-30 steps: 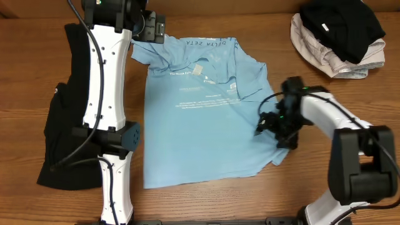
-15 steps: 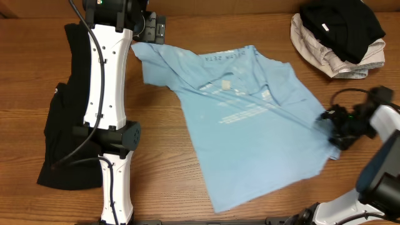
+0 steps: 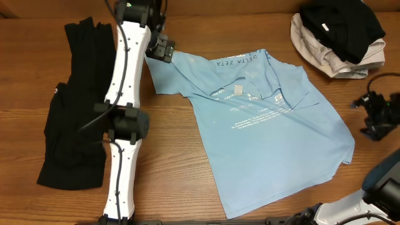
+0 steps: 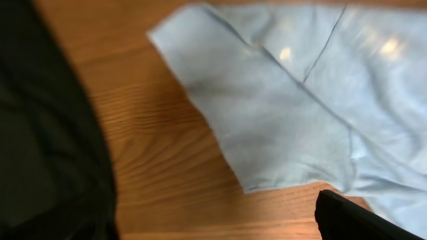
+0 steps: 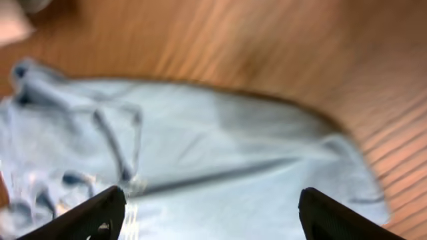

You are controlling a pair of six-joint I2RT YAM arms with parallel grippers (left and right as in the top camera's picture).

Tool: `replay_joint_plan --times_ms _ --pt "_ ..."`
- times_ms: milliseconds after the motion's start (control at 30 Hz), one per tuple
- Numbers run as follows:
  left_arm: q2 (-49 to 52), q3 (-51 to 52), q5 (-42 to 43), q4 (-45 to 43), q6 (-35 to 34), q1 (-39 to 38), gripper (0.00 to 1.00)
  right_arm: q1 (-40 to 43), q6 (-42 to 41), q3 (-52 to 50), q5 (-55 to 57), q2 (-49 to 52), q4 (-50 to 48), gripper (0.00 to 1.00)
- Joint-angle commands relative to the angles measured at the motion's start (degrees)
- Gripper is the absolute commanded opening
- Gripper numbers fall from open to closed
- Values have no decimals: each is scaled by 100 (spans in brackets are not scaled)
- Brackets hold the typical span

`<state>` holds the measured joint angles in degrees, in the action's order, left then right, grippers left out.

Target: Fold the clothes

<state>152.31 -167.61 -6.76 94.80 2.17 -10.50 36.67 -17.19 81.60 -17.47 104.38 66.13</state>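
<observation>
My left gripper grabs the sleeve (image 3: pixel 164 77) beside the black garment next, to spread the light blue T-shirt (image 3: pixel 275 144) for folding, and leaves the hem for my right gripper.
The light blue T-shirt (image 3: pixel 275 144) lies spread and turned askew in the middle of the table, with white lettering (image 3: pixel 262 119) and a white neck label (image 3: pixel 238 89) facing up. My left gripper (image 3: pixel 161 49) hangs over its left sleeve (image 4: pixel 280 113). Only one dark finger (image 4: pixel 353 217) shows in the left wrist view, with bare wood beside it and nothing held. My right gripper (image 3: pixel 374 119) is at the right of the shirt's hem, apart from it. In the right wrist view its fingers (image 5: pixel 210 210) are wide apart over the blue cloth (image 5: pixel 227 140).
A black garment (image 3: pixel 69 125) lies along the left side, under and beside the left arm, and also shows in the left wrist view (image 4: pixel 40 133). A pile of black and pale clothes (image 3: pixel 337 34) sits at the back right corner.
The shirt was dragged to the right and turned. My right gripper has let go of its edge and moved further right. My left gripper has moved down-right onto the sleeve area.
</observation>
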Motion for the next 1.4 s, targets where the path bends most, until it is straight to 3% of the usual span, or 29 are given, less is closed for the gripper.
replay_joint_plan --times_ms 0,233,267,433,533,1000,1367 --pt "315 -31 396 -22 299 0 100 -546 380 210 -83 -350 109 88" --pt "540 -31 533 -251 269 4 97 -1738 424 210 -57 -623 310 88" --pt "557 -31 529 -271 122 15 92 -1961 505 208 -44 -623 350 87" --pt "680 -31 546 -409 -839 166 90 -2640 474 205 109 -623 343 82" --pt "734 -22 752 -520 -1019 269 87 -2935 455 205 111 -623 323 81" --pt "778 122 828 -697 -1207 352 64 -3471 468 205 116 -623 317 77" --pt "778 927 981 -990 -1209 378 59 -3484 507 205 136 -623 273 76"
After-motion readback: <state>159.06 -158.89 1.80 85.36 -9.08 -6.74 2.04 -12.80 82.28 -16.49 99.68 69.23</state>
